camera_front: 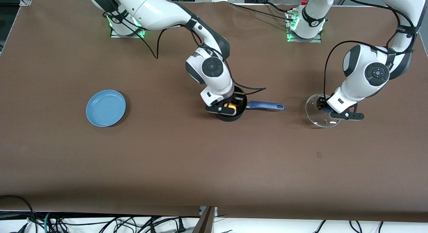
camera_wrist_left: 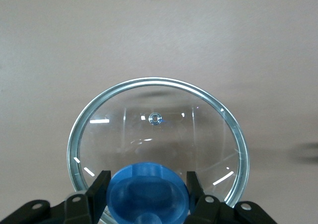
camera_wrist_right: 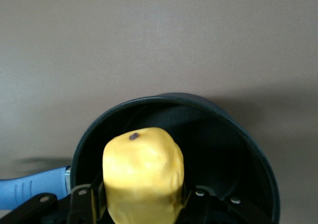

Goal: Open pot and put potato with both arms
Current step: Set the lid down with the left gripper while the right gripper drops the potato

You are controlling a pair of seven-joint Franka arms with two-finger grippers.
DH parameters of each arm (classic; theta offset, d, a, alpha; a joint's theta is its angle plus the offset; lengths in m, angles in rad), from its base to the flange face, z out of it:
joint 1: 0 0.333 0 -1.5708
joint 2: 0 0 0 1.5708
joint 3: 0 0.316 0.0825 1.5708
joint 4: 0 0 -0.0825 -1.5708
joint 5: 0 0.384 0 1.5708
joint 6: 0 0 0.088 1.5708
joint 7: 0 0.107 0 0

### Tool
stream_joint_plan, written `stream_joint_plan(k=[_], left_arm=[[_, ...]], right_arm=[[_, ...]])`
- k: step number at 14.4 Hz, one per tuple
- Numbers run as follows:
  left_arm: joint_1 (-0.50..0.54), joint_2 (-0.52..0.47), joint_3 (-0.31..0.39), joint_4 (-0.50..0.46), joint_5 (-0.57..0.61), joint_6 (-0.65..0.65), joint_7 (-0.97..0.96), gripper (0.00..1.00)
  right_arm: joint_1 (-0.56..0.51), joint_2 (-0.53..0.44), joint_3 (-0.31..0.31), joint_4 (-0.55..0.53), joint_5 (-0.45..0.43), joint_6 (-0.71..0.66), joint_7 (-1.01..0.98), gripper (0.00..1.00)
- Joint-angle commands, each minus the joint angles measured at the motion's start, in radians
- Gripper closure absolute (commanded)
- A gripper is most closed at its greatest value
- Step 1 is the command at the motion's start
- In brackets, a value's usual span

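Note:
The yellow potato (camera_front: 230, 106) stands inside the opening of the black pot (camera_front: 234, 117), so it is time for my right gripper to open.
The black pot (camera_front: 234, 117) stands mid-table without its lid, its blue handle (camera_front: 265, 105) pointing toward the left arm's end. My right gripper (camera_front: 230, 107) is shut on the yellow potato (camera_front: 230, 106) and holds it in the pot's mouth. In the right wrist view the potato (camera_wrist_right: 143, 174) sits between the fingers over the pot's dark inside (camera_wrist_right: 223, 144). The glass lid (camera_front: 317, 116) is held above the table, beside the handle's tip. My left gripper (camera_front: 326, 109) is shut on its blue knob (camera_wrist_left: 147, 191), and the lid's glass (camera_wrist_left: 159, 129) spreads out under it.
A flat light-blue plate (camera_front: 106, 108) lies on the brown table toward the right arm's end. Black cables hang from both arms above the pot and the lid. The arm bases stand at the table's edge farthest from the front camera.

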Motion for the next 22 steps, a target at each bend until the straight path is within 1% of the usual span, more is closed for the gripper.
stream_joint_plan(k=[1, 2, 3, 4, 5, 7, 9, 11, 12, 14, 15, 17, 19, 20, 22], left_arm=[[0.04, -0.013, -0.009, -0.039, 0.019, 0.038, 0.026, 0.26], [0.04, -0.005, -0.009, -0.033, 0.033, 0.038, 0.026, 0.18], [0.041, -0.005, -0.008, -0.028, 0.037, 0.037, 0.026, 0.07], [0.043, -0.004, -0.008, -0.023, 0.037, 0.035, 0.026, 0.0], [0.044, -0.001, -0.008, -0.01, 0.037, 0.034, 0.025, 0.0], [0.044, 0.007, -0.008, 0.012, 0.037, 0.026, 0.026, 0.0], [0.044, -0.001, -0.011, 0.05, 0.037, 0.008, 0.022, 0.0], [0.05, -0.028, -0.011, 0.087, 0.028, -0.034, 0.023, 0.0], [0.05, -0.041, -0.011, 0.108, 0.024, -0.067, 0.023, 0.0], [0.049, -0.042, -0.013, 0.221, 0.017, -0.196, 0.023, 0.0], [0.05, -0.042, -0.013, 0.277, -0.015, -0.262, 0.023, 0.0], [0.052, -0.08, -0.009, 0.351, -0.091, -0.345, 0.023, 0.0], [0.058, -0.12, -0.009, 0.412, -0.121, -0.438, 0.023, 0.0], [0.058, -0.125, -0.008, 0.449, -0.121, -0.481, 0.022, 0.0], [0.067, -0.12, -0.006, 0.525, -0.121, -0.556, 0.022, 0.0]], right_arm=[[0.012, 0.011, -0.007, 0.029, -0.013, -0.016, 0.018, 0.58], [0.012, 0.011, -0.007, 0.028, -0.012, -0.016, 0.019, 0.42], [0.012, 0.011, -0.007, 0.023, -0.012, -0.023, 0.019, 0.27], [0.012, 0.011, -0.007, 0.019, -0.018, -0.035, 0.018, 0.0], [0.012, 0.01, -0.007, 0.019, -0.019, -0.047, 0.016, 0.0], [0.0, 0.001, -0.011, 0.037, -0.018, -0.145, 0.009, 0.0], [0.0, -0.019, -0.012, 0.088, -0.018, -0.234, 0.006, 0.0], [-0.007, -0.025, -0.017, 0.152, -0.018, -0.355, -0.008, 0.0], [-0.026, -0.036, -0.017, 0.187, -0.018, -0.415, -0.048, 0.0], [-0.069, -0.073, -0.017, 0.224, -0.018, -0.505, -0.141, 0.0], [-0.095, -0.099, -0.015, 0.224, -0.018, -0.527, -0.186, 0.0], [-0.141, -0.154, -0.02, 0.224, -0.019, -0.581, -0.264, 0.0], [-0.176, -0.214, -0.056, 0.224, -0.045, -0.656, -0.35, 0.0], [-0.184, -0.244, -0.079, 0.224, -0.07, -0.711, -0.416, 0.0], [-0.22, -0.289, -0.122, 0.224, -0.071, -0.782, -0.567, 0.0]])
